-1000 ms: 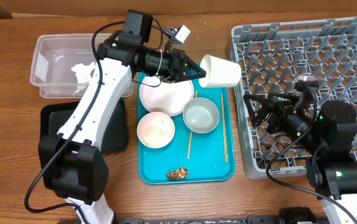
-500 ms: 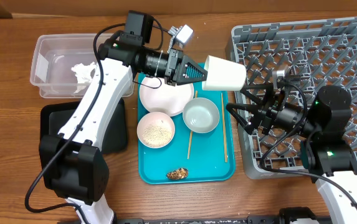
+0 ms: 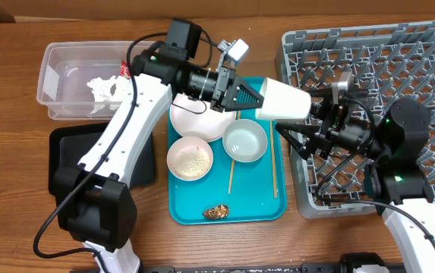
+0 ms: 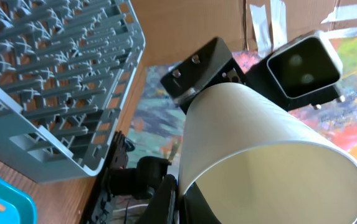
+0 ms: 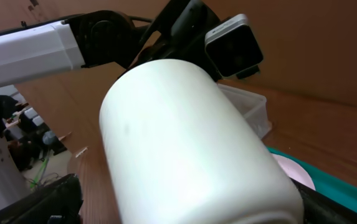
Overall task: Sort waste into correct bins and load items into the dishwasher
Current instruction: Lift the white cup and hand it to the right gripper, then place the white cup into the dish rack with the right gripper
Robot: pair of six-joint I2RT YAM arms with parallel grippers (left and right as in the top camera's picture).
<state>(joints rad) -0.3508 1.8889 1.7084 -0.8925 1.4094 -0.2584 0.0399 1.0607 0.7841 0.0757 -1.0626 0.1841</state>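
Note:
I should close my right gripper on the white cup now, because my right fingertips reach past the cup's base on both sides in the right wrist view.
My left gripper [image 3: 256, 100] is shut on the rim of the white cup [image 3: 287, 102] and holds it on its side in the air, between the teal tray and the grey dish rack [image 3: 399, 68]. In the left wrist view the cup [image 4: 259, 143] fills the lower right of the frame, its rim pinched in my left gripper [image 4: 178, 199]. My right gripper [image 3: 308, 121] is open with its fingers on either side of the cup. In the right wrist view the cup [image 5: 184, 143] sits between the spread fingers of my right gripper [image 5: 184, 208].
The teal tray [image 3: 259, 205] holds a plate [image 3: 198, 117], an empty bowl [image 3: 245, 140], a bowl with rice [image 3: 190, 158], two chopsticks [image 3: 272, 155] and a brown scrap [image 3: 217, 211]. The clear tub [image 3: 65, 76] holds tissue [image 3: 99, 89]. The black tray [image 3: 65, 152] lies below it.
My left arm carried the cup to the right toward the rack. My right gripper moved left off the rack, and its open fingers now flank the cup.

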